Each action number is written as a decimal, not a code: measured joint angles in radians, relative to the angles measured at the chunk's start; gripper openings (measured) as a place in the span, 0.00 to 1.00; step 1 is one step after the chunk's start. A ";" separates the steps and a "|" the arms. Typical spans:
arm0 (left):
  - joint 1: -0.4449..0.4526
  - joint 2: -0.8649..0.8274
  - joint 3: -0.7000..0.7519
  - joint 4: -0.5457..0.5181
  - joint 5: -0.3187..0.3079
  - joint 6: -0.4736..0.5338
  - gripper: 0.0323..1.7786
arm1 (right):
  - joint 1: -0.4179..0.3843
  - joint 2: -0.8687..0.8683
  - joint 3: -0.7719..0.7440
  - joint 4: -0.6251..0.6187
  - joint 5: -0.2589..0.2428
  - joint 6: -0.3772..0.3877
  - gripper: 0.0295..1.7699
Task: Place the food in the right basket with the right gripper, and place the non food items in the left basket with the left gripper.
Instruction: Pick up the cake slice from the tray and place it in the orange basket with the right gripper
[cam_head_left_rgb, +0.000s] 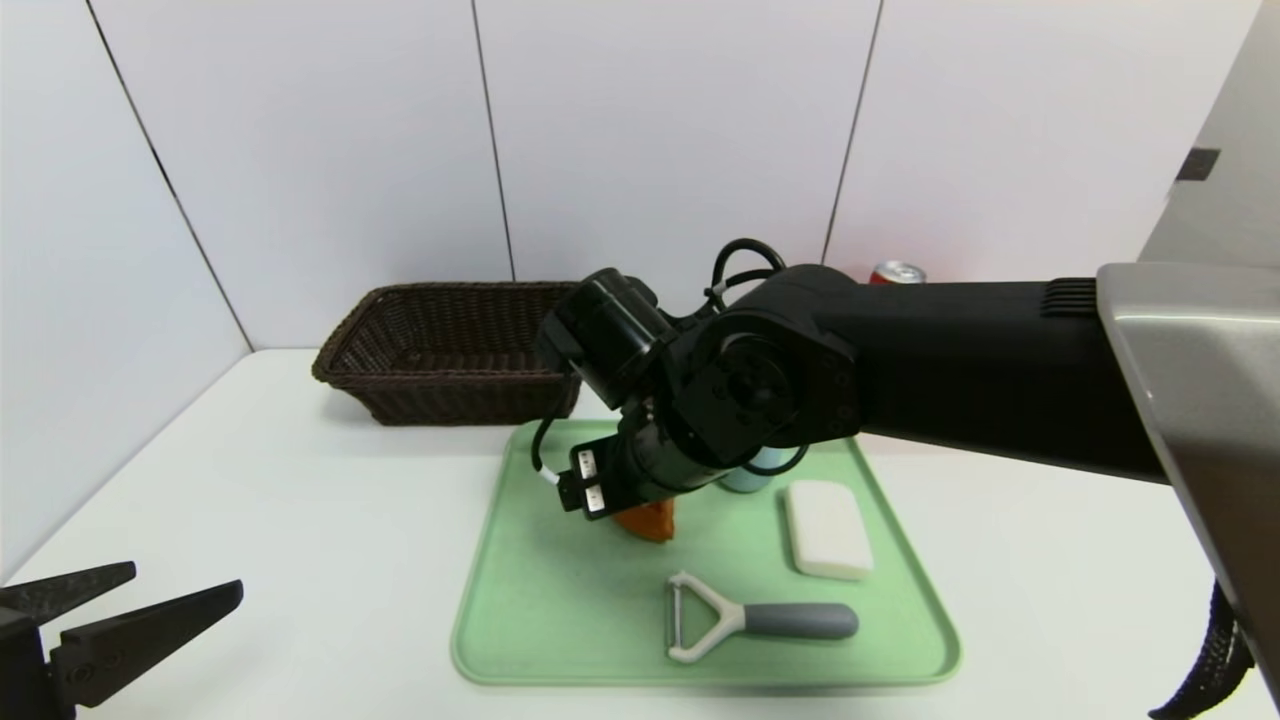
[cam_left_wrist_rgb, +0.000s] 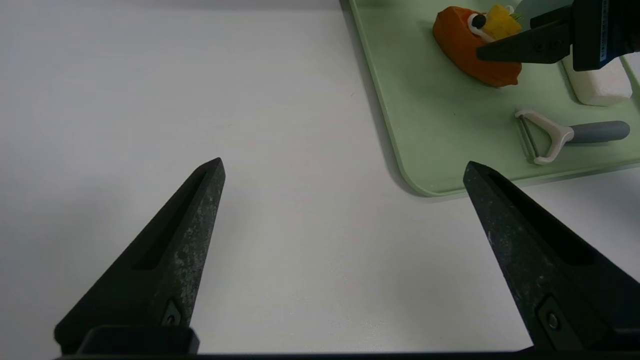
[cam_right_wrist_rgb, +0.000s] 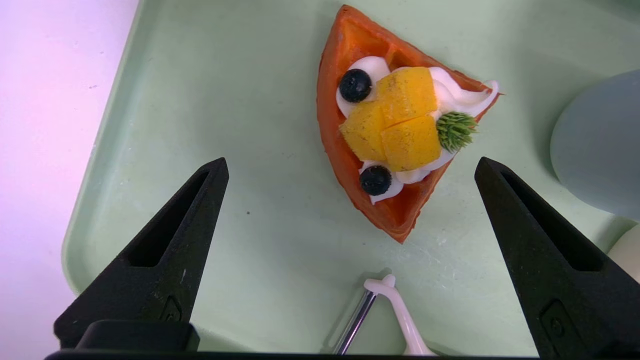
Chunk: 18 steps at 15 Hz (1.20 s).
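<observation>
The robot's fingers are above the orange cake wedge (cam_right_wrist_rgb: 399, 129) with green tray (cam_right_wrist_rgb: 276, 186) between them, so they would miss if they closed now. The right gripper needs to go lower first.
The orange cake wedge (cam_right_wrist_rgb: 390, 125), topped with fruit and cream, lies on the green tray (cam_head_left_rgb: 540, 620). My right gripper (cam_right_wrist_rgb: 351, 164) hangs open just above it, fingers on either side and not touching. In the head view the right arm hides all but a corner of the wedge (cam_head_left_rgb: 650, 522). A blue-grey cup (cam_right_wrist_rgb: 600, 145), a white bar (cam_head_left_rgb: 827, 528) and a white peeler (cam_head_left_rgb: 745, 620) also sit on the tray. A red soda can's silver top (cam_head_left_rgb: 897, 272) peeks over the arm. The dark brown left basket (cam_head_left_rgb: 440, 350) stands behind the tray. The right basket is hidden. My left gripper (cam_head_left_rgb: 185, 580) rests open near the table's front left.
The white table (cam_head_left_rgb: 300, 500) meets white wall panels at the back and on the left. My right arm stretches across the right half of the scene and hides what lies behind it. Bare tabletop lies between my left gripper (cam_left_wrist_rgb: 344, 164) and the tray (cam_left_wrist_rgb: 415, 125).
</observation>
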 joint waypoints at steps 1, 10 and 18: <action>0.000 -0.002 0.000 0.000 0.000 0.000 0.95 | -0.001 0.001 0.001 0.001 -0.004 0.000 0.96; 0.000 -0.007 0.010 -0.001 0.000 -0.001 0.95 | -0.027 0.061 0.001 -0.006 -0.026 0.023 0.96; 0.000 -0.007 0.012 -0.001 0.001 -0.001 0.95 | -0.036 0.106 0.000 -0.047 -0.024 0.017 0.96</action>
